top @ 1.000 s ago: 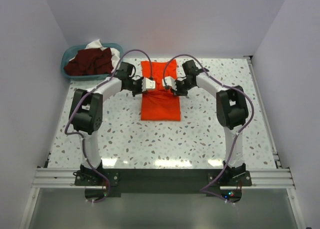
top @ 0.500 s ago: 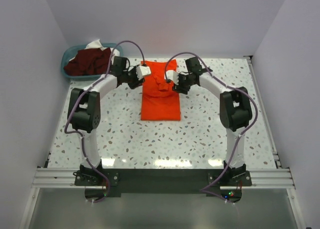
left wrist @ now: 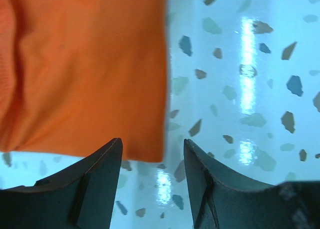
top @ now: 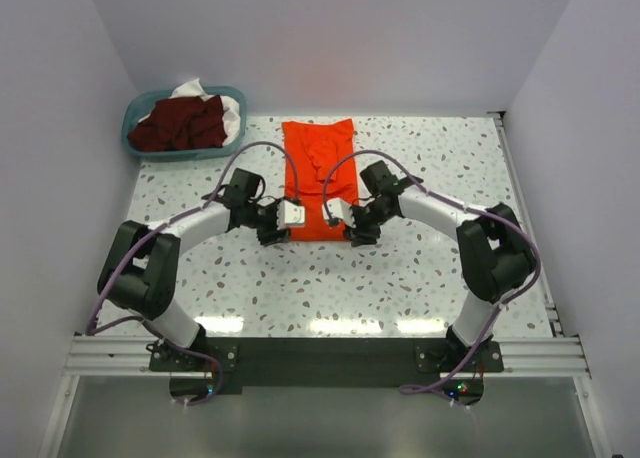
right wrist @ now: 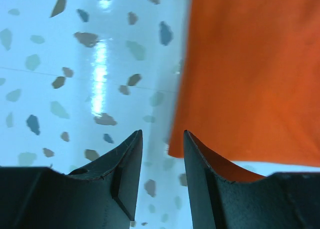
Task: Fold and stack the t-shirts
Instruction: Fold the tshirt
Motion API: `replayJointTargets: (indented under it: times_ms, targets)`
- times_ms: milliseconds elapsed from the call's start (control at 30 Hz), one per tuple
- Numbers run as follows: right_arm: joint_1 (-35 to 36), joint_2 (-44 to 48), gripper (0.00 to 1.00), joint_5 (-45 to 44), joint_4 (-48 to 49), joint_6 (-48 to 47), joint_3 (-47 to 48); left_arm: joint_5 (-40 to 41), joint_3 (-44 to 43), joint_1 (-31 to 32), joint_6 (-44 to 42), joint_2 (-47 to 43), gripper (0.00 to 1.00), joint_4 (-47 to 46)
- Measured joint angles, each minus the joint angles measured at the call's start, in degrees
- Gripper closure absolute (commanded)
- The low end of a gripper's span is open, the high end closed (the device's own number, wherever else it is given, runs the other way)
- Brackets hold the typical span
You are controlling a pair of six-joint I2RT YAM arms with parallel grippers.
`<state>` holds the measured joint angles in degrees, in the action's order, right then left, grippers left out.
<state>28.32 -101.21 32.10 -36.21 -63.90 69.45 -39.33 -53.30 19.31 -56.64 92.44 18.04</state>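
Observation:
I should pick up the orange-red t-shirt's near corner (top: 291, 239) (left wrist: 155, 153) with my left gripper next, opposite my right gripper's corner. The t-shirt's near end can then fold over evenly.
A bright orange-red t-shirt (top: 320, 173) lies folded into a long strip on the speckled table, with some wrinkles in its far half. My left gripper (top: 286, 224) hovers at its near left corner and my right gripper (top: 344, 224) at its near right corner. In the left wrist view the orange shirt (left wrist: 85, 69) fills the upper left, and the left gripper (left wrist: 152, 140) is open over its corner, holding nothing. In the right wrist view the orange shirt (right wrist: 250, 64) fills the upper right, and the right gripper (right wrist: 162, 132) is open with the shirt's corner just by its right finger. More t-shirts (top: 180, 123), dark maroon, lie heaped in the basket.
The teal plastic basket (top: 133, 141) stands at the far left corner of the table (top: 420, 278), with some white cloth (top: 198, 88) at its back. White walls close in the table on the left, right and far sides.
Both grippers were shut at the middle of the orange shirt. They have opened, let go of the cloth and drawn back to its near corners. The shirt lies flat.

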Motion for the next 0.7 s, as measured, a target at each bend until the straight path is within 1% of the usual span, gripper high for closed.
replayJointTargets:
  times_ms: [133, 267, 533, 600, 633, 700]
  targets:
    - [0.9, -0.4, 0.59, -1.2, 0.8, -0.1, -4.0, 1.2, 2.7, 1.9, -1.8, 0.1, 0.44, 0.0]
    - [0.5, -1.1, 0.62, -2.9, 3.8, -0.7, -5.0, 2.1, 2.6, 1.9, -3.6, 1.2, 0.46, -0.9]
    - [0.5, -2.8, 0.65, -5.0, 7.9, -2.1, -6.0, 2.4, 2.2, 2.4, -7.1, 3.3, 0.47, -0.2]
    - [0.5, -2.9, 0.7, -5.4, 8.4, -2.3, -6.0, 2.7, 2.2, 2.6, -7.6, 3.5, 0.51, -0.2]
    - [0.5, -3.0, 0.79, -5.6, 8.5, -2.4, -6.0, 3.0, 2.2, 2.6, -7.8, 3.8, 0.53, -0.2]
    - [0.5, -3.2, 0.88, -5.8, 9.3, -2.8, -5.9, 3.6, 2.2, 2.6, -8.3, 4.7, 0.62, -0.1]
